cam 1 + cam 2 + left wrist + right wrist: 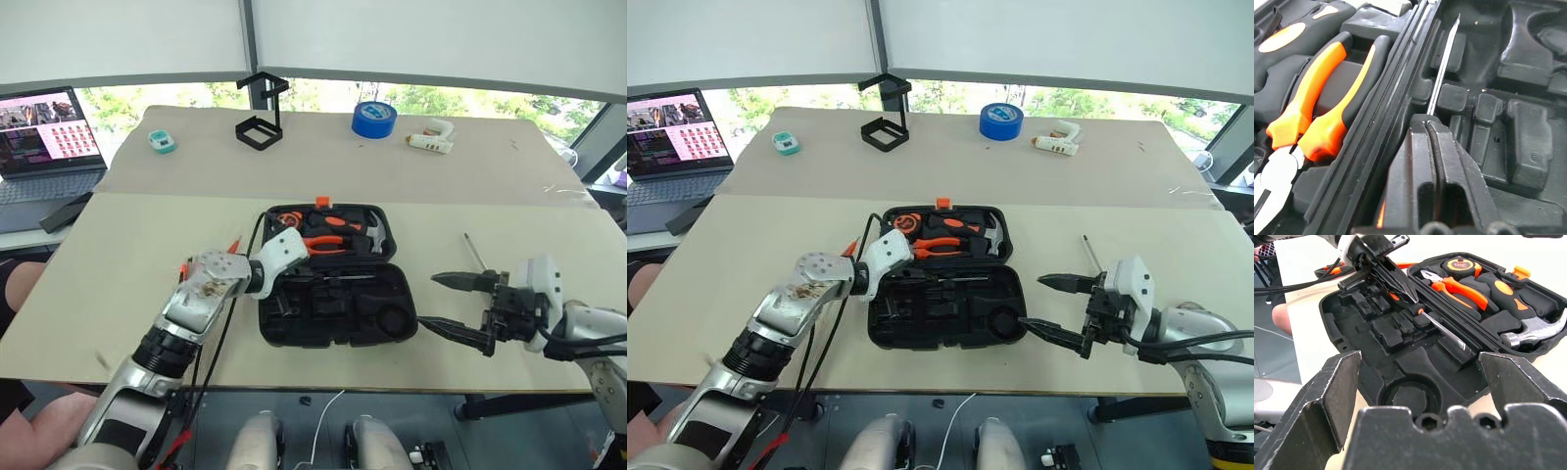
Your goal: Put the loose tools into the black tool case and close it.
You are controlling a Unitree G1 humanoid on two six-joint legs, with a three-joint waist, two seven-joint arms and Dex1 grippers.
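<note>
The robot needs to pack the screwdriver into the black tool case (1386,352), so its right gripper should next grab the loose screwdriver by its handle.
The black tool case (333,338) lies open mid-table. Its far half holds orange-handled pliers (328,235), a hammer and a tape measure. My left gripper (1411,299) is shut and angled down over the near half. A screwdriver (1442,329) lies in a recess there, its shaft (1442,73) running out past the fingertips and its handle mostly hidden under the fingers. My right gripper (427,300) stands open just right of the case, empty. A slim loose screwdriver shaft (474,251) lies on the table beyond it. Orange tool parts (1332,269) show left of the case, behind my left arm.
On the far table stand a black wire-frame stand (262,113), a blue tape roll (373,118), a white glue gun (432,138) and a small teal object (162,142). A laptop (44,137) is open at the far left.
</note>
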